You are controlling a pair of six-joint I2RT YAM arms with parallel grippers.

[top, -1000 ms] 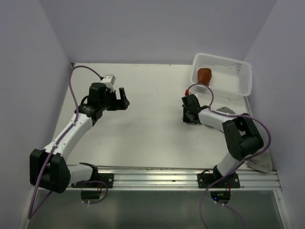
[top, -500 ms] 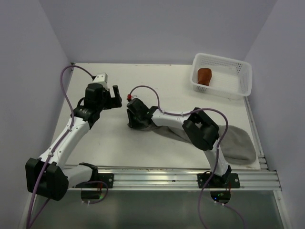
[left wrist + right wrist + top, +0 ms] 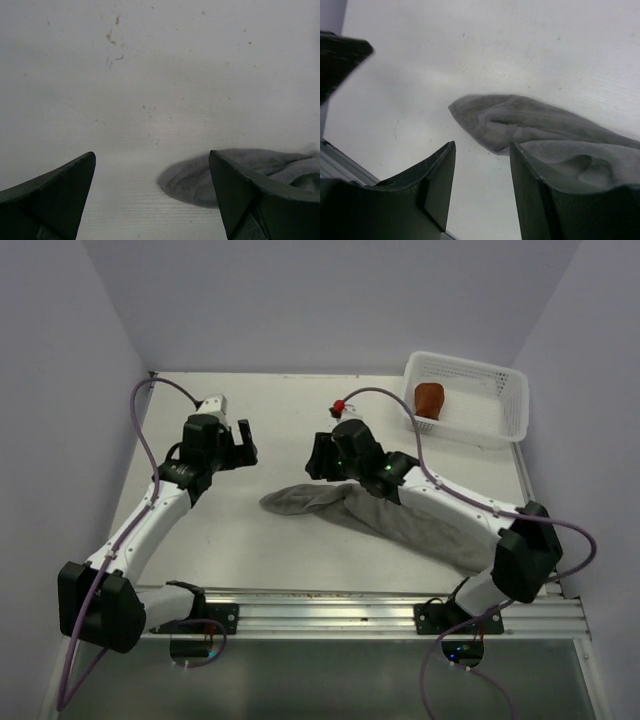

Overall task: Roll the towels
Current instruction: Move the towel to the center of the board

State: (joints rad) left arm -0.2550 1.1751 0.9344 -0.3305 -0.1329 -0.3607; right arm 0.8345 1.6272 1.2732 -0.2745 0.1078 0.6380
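My left gripper will grab the grey towel [image 3: 392, 522] next by its pointed end [image 3: 272, 503]. The rest of the towel will stay free to spread and fold for rolling.
The grey towel [image 3: 392, 522] lies flat and stretched in a long, crumpled strip across the middle of the table, its pointed end [image 3: 485, 120] toward the left. My right gripper [image 3: 318, 466] hovers just above and behind that end, open, with nothing between its fingers [image 3: 482, 146]. My left gripper [image 3: 244, 444] stands wide open to the left of the towel's tip [image 3: 197, 181], apart from it [image 3: 151, 155]. The rust-brown towel [image 3: 430, 398] sits rolled in the basket.
A white mesh basket [image 3: 515, 405] stands at the back right corner. Purple walls close in the table on three sides. A metal rail [image 3: 320, 608] runs along the near edge by the arm bases.
My right gripper dragged the grey towel leftward across the table, then opened, let go of it and drew back to the right. The left gripper stayed nearly still.
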